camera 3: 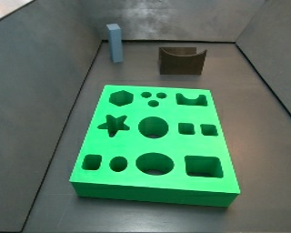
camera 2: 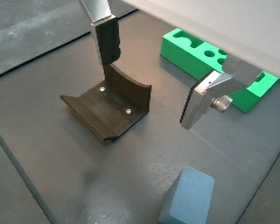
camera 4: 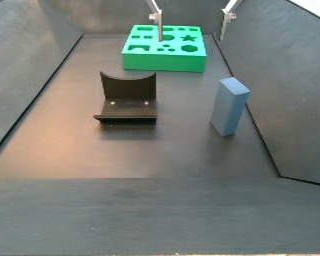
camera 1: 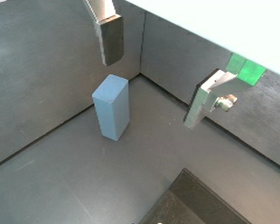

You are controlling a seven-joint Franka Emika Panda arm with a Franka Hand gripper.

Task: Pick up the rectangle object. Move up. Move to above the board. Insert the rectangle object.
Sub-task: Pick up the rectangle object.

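Observation:
Next, my gripper reaches the rectangle object and grabs its upper end [camera 3: 113, 28], leaving its lower end free to enter the board [camera 3: 173, 146].
The rectangle object, a light steel-blue block [camera 1: 111, 107], stands upright on the dark floor near a wall corner. It also shows in a wrist view [camera 2: 192, 197] and in both side views [camera 3: 115, 43] [camera 4: 230, 105]. The bright-green board [camera 3: 173, 146] with shaped holes lies flat, apart from the block; it also shows in a side view [camera 4: 163, 64] and in one wrist view [camera 2: 178, 54] [camera 1: 247, 70]. My gripper [camera 1: 157, 74] [camera 2: 154, 74] is open and empty, high above the floor. In a side view the gripper [camera 4: 192, 12] hangs over the board's end. Nothing is between the fingers [camera 1: 111, 39].
The dark fixture [camera 2: 111, 107] with a curved back stands on the floor beside the block; it shows in both side views [camera 3: 181, 59] [camera 4: 127, 97]. Grey walls [camera 4: 276, 70] enclose the floor on all sides.

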